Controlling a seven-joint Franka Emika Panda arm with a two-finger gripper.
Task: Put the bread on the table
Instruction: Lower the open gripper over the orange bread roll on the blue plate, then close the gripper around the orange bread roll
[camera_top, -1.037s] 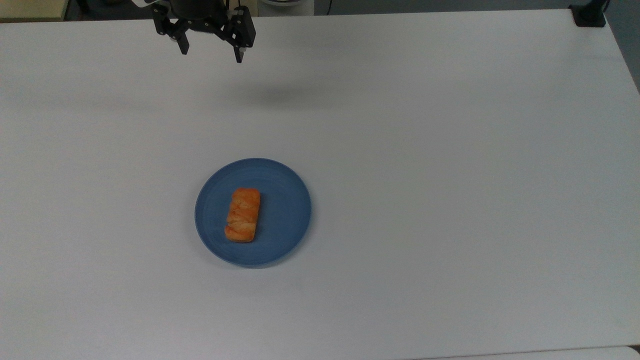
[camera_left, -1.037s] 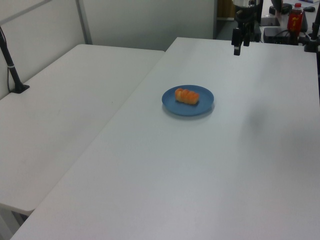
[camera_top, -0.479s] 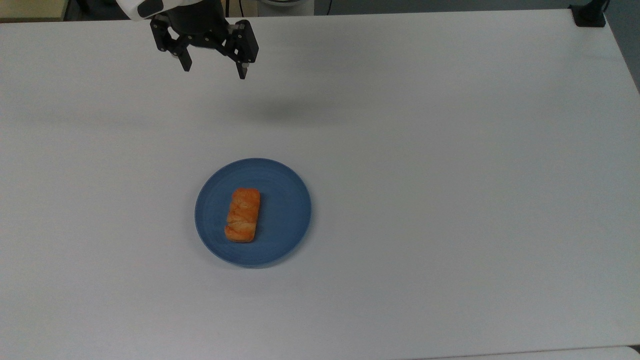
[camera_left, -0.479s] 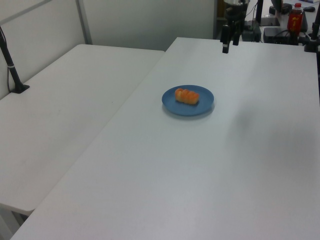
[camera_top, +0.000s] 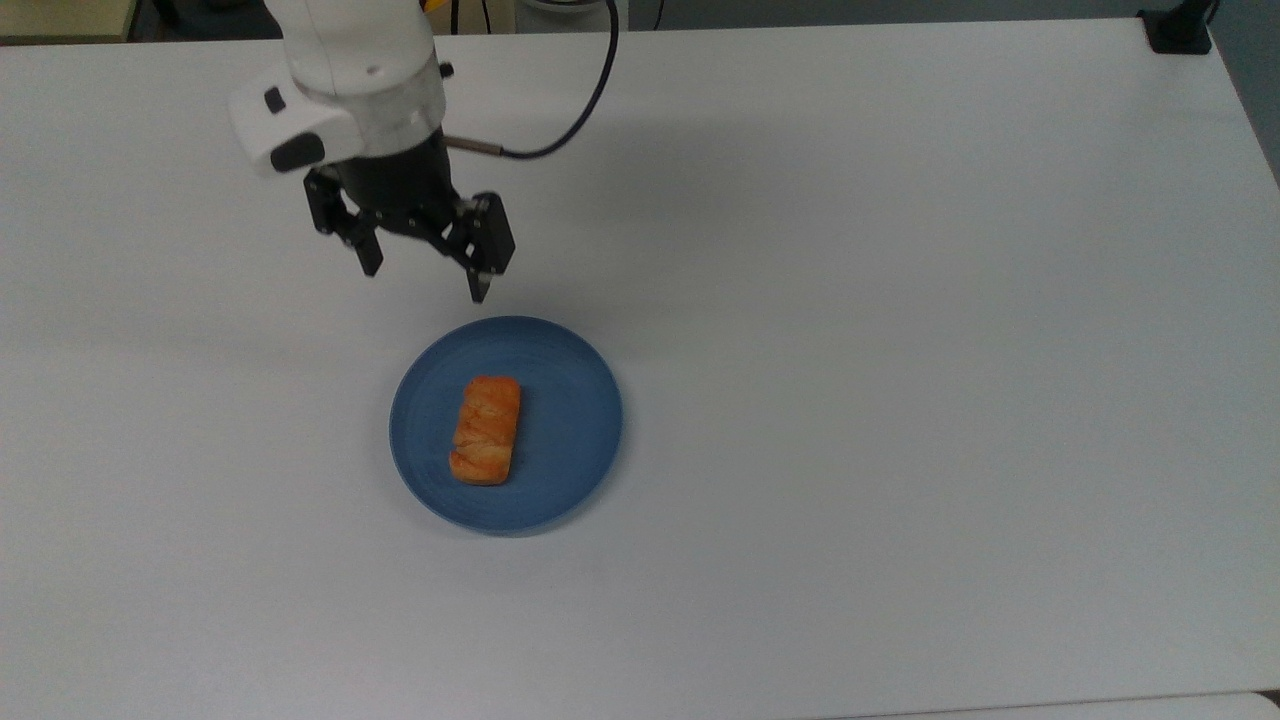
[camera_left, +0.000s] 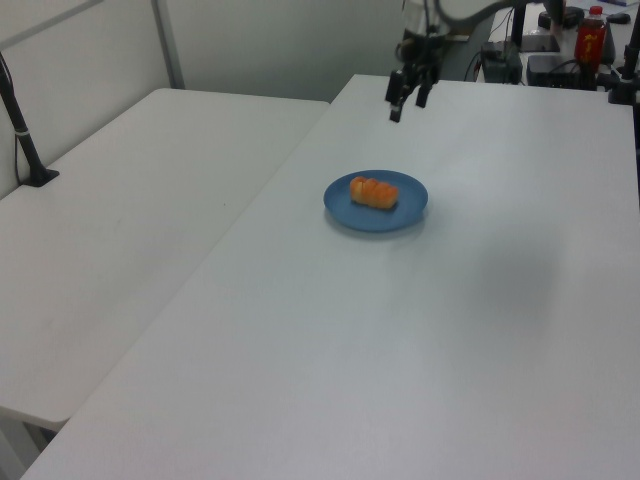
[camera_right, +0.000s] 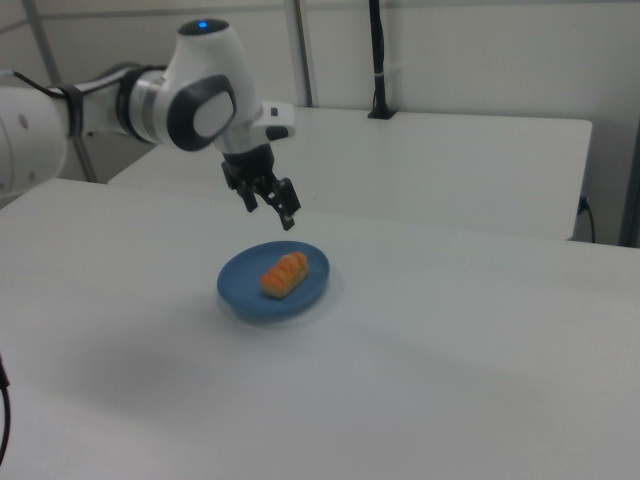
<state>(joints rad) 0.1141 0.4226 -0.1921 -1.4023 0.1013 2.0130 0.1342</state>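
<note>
Next, my gripper grabs the bread by its ridged body (camera_left: 374, 193) to move it from the plate onto the table.
The orange-brown ridged bread (camera_top: 486, 429) (camera_left: 373, 191) (camera_right: 285, 274) lies on a round blue plate (camera_top: 570, 440) (camera_left: 410, 205) (camera_right: 240, 290) in the middle of the white table (camera_top: 900, 350) (camera_left: 450, 330) (camera_right: 450, 380). My gripper (camera_top: 425, 282) (camera_left: 408, 107) (camera_right: 270, 214) hangs open in the air with nothing between its fingers. In the top view it is just above the plate's upper rim, apart from the bread.
A second white table (camera_left: 130, 210) (camera_right: 450, 160) adjoins this one. A red bottle (camera_left: 591, 35) and dark equipment stand at the far end in the left view. A black clamp post (camera_top: 1178, 28) sits at the top view's upper right corner.
The arm has swung from the table's far edge toward the plate, moving down in the top view and leftward in the left view. The fingers stay open. Bread and plate are unmoved.
</note>
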